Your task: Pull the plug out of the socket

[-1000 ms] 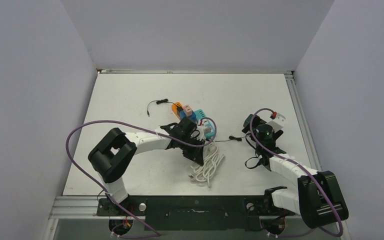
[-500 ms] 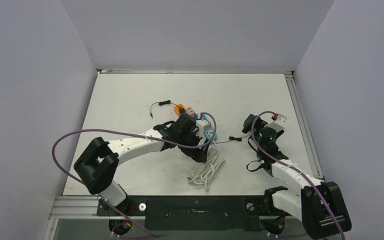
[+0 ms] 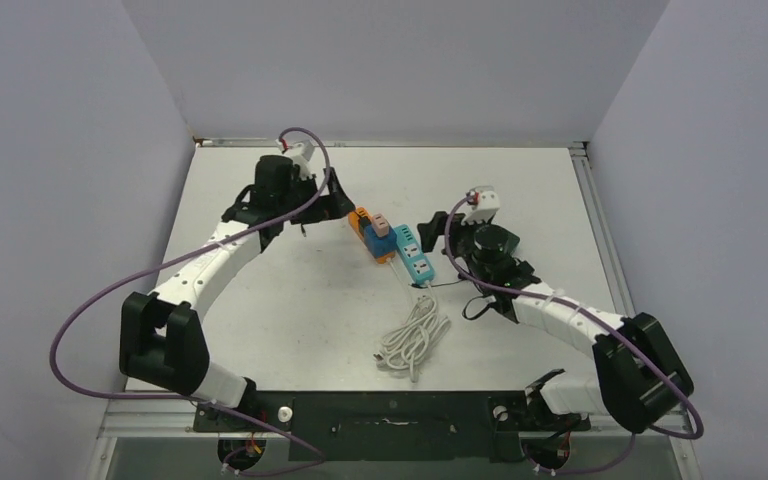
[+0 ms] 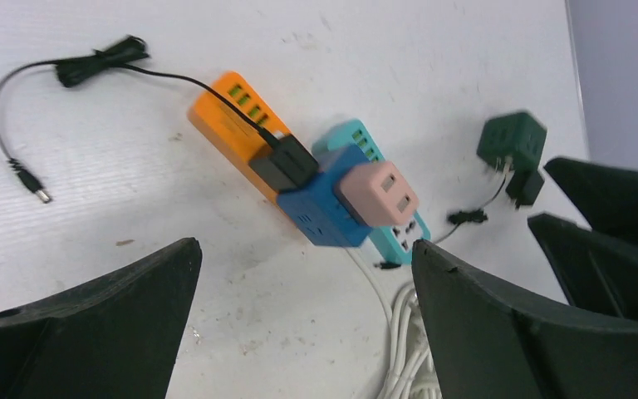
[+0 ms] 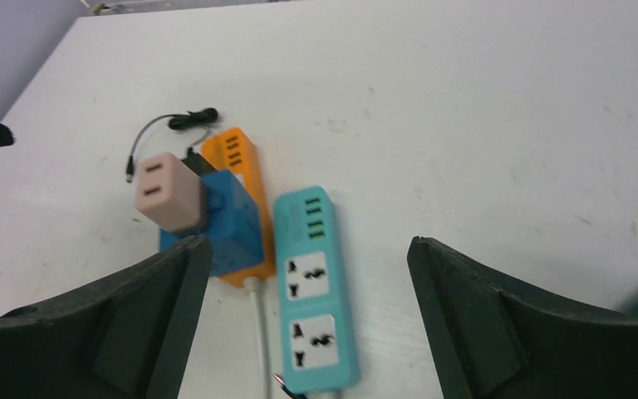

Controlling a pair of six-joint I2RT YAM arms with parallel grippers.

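The robot's right gripper should pull the plug off, so it should reach the plug's pale pink top and grip its long sides, which leaves the blue cube free.
The plug is a blue cube with a pale pink top, and it sits on the cable end of the orange socket. The top view shows the plug and socket at mid-table. My left gripper is open above bare table, just back-left of the socket. Nothing lies between its fingers. My right gripper is open too, hovering over the teal strip to the right of the plug.
A teal power strip lies alongside the socket. A small black block with a thin black wire is plugged in next to the plug. A white cable coil lies in front. A dark green adapter sits to the right.
The left gripper went from shut to open, and its arm swung from over the strips to the table's back left. The right gripper moved left toward the strips.
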